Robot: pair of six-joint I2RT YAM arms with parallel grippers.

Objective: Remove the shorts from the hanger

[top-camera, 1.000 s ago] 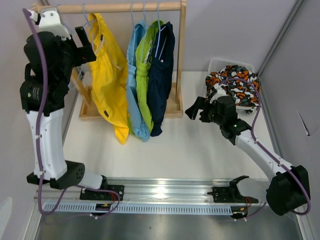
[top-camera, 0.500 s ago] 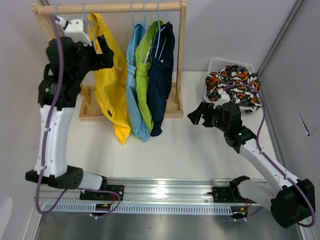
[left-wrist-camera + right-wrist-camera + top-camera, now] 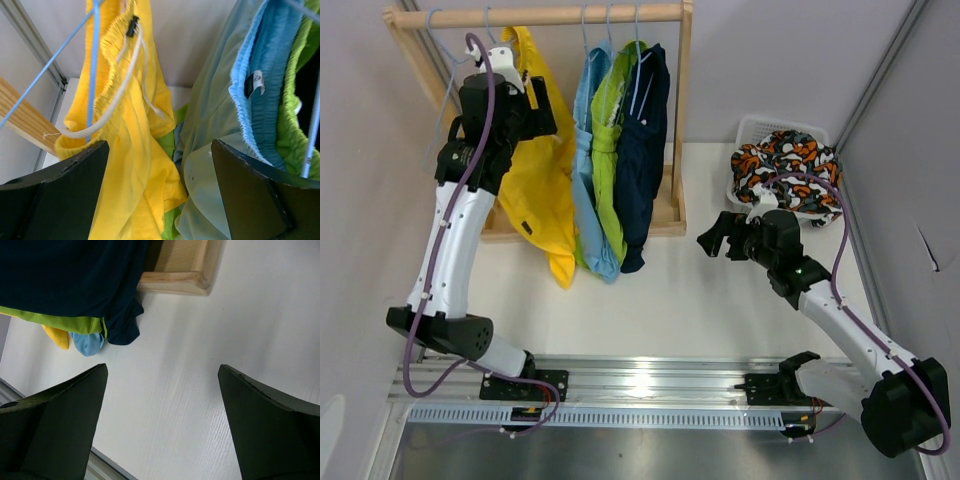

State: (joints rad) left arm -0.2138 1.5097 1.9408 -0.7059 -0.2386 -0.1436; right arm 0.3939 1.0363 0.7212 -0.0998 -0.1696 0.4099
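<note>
My left gripper grabs the blue hanger's near sloping wire [image 3: 93, 70] next, so the far side of the yellow waistband stays free.
Yellow shorts [image 3: 535, 180], light blue shorts [image 3: 588, 150], lime green shorts [image 3: 610, 130] and navy shorts [image 3: 645, 150] hang on wire hangers from a wooden rail [image 3: 570, 15]. Patterned shorts [image 3: 785, 165] lie in a white basket. My left gripper [image 3: 542, 105] is high up at the yellow shorts' waistband. In the left wrist view, the left gripper [image 3: 160, 180] is open. Loose folds of the yellow shorts [image 3: 135, 150] and light blue shorts [image 3: 220, 115] lie between its fingers, and a blue hanger [image 3: 92, 60] passes through the yellow waistband. My right gripper [image 3: 715, 238] hovers open over the table, empty.
The wooden rack's base [image 3: 180, 270] and right upright [image 3: 680, 110] stand just left of my right gripper. The white basket [image 3: 750, 128] sits at the back right by the wall. Navy shorts [image 3: 70, 275] hang down over the base.
My left arm has swung right from the rack's left post to the top of the yellow shorts. My right arm has drifted slightly right.
</note>
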